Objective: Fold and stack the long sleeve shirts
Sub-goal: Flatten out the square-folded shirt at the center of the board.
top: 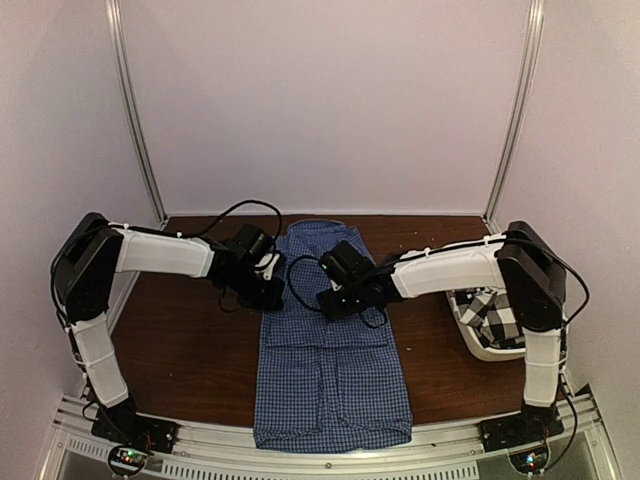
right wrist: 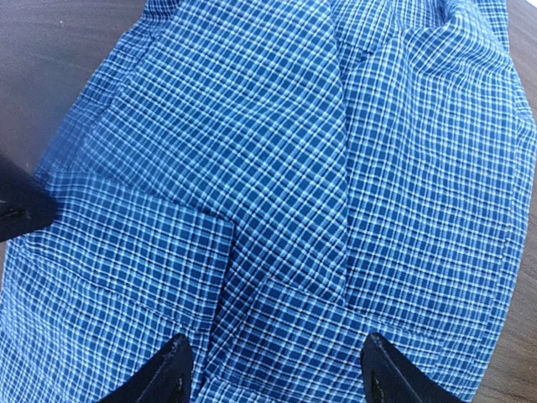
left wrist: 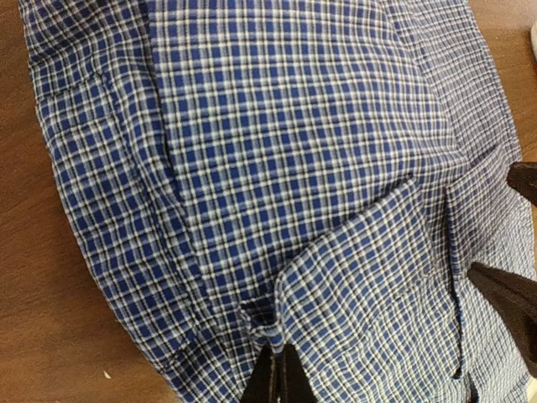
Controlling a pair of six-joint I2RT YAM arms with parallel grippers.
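The right gripper takes hold of the blue gingham shirt's other folded cuff [right wrist: 304, 315] by its edge next, to draw that sleeve outward for folding.
The blue gingham shirt [top: 330, 370] lies lengthwise down the middle of the brown table, its sides folded in to a narrow strip. My left gripper [top: 268, 288] is at the shirt's left edge, shut on a pinched corner of a folded cuff [left wrist: 281, 332]. My right gripper [top: 335, 300] hovers over the shirt's middle, open and empty, its fingertips [right wrist: 172, 369] wide apart just above the cloth [right wrist: 277, 185]. The black-and-white checked shirt [top: 495, 312] lies crumpled in the tub at the right.
A white plastic tub [top: 470, 335] stands at the table's right side under my right arm. Bare brown table [top: 190, 350] lies left of the shirt. My right gripper's fingers [left wrist: 512, 294] show at the right edge of the left wrist view.
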